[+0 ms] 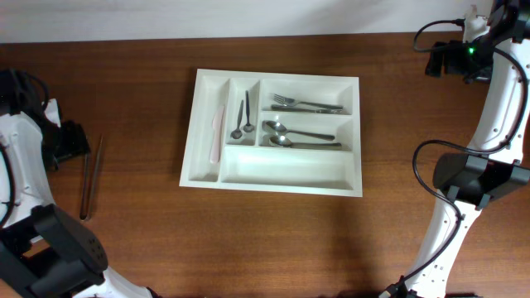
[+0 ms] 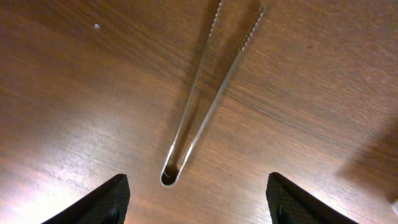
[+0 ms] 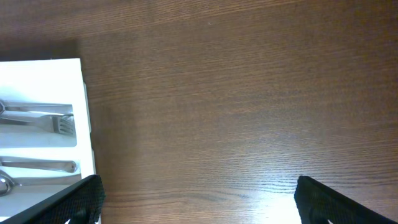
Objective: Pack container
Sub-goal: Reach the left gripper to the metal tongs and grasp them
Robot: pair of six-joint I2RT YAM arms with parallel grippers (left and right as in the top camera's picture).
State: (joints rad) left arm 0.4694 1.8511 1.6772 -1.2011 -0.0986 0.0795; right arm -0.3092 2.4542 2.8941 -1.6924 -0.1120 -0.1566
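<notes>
The metal tongs need to lie lengthwise in the container's front section [image 1: 290,170], so the left gripper should next grab one arm of the tongs toward their looped end, with their serrated ends free.
The container [image 1: 286,168] is a white cutlery tray in the middle of the table. It holds a pale knife [image 1: 217,132], two small spoons [image 1: 242,116], forks [image 1: 306,104] and two larger spoons [image 1: 296,136]; its long front compartment is bare. Metal tongs [image 2: 205,106] lie on the wood at the far left, tongs [image 1: 91,175] beside my left gripper [image 1: 73,142]. In the left wrist view my left gripper [image 2: 198,202] is open just above their looped end, holding nothing. My right gripper [image 3: 199,202] is open over bare wood to the right of the container's edge [image 3: 87,124].
My right arm reaches from the near edge along the table's right side, with its cables running along it. The left arm's elbow [image 1: 50,248] fills the near left corner. A brown wooden tabletop [image 1: 141,99] surrounds the tray.
</notes>
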